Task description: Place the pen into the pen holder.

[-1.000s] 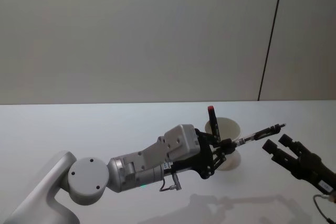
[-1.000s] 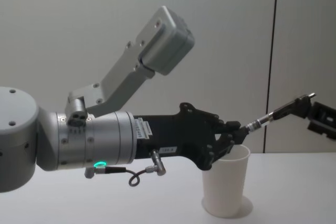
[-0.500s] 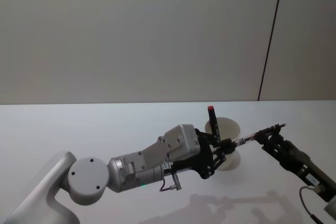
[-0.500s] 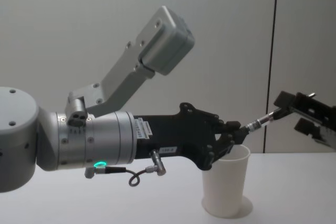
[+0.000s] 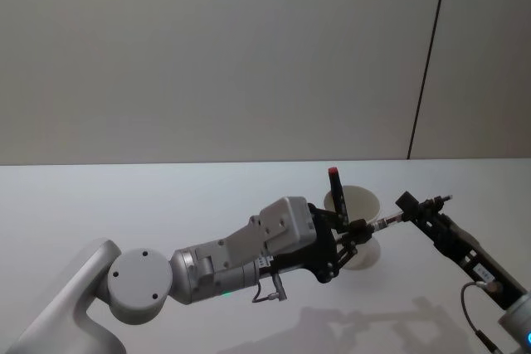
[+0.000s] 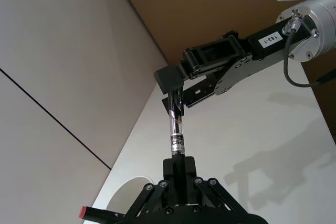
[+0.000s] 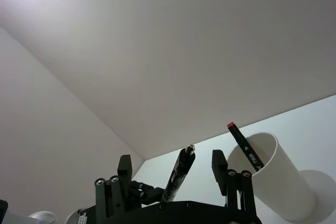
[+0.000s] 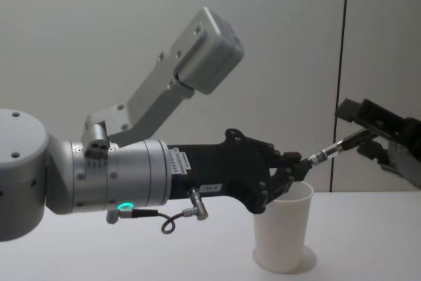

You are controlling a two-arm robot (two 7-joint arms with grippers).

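My right gripper grabs the pen by its loose end (image 8: 357, 137) next, and will then drop it tip-first into the pen holder (image 8: 283, 231).
My left gripper (image 5: 353, 234) is shut on one end of a black and silver pen (image 5: 398, 216), holding it slanted up and to the right above the white pen holder (image 5: 363, 256). In the chest view the pen (image 8: 332, 147) sticks out of the left gripper (image 8: 293, 169) just over the pen holder (image 8: 283, 231). My right gripper (image 5: 419, 205) is open, with one finger on each side of the pen's free end and a gap to both. The right wrist view has the pen (image 7: 178, 174) between the spread fingers (image 7: 125, 169).
A black marker with a red cap (image 5: 334, 184) stands in the pen holder, leaning on its rim. The white table (image 5: 124, 205) runs to a plain wall behind. My left arm's grey forearm (image 5: 232, 259) lies across the table's near middle.
My right gripper has moved in from the right and up to the pen's free end, and now straddles it. The left gripper and pen have stayed still.
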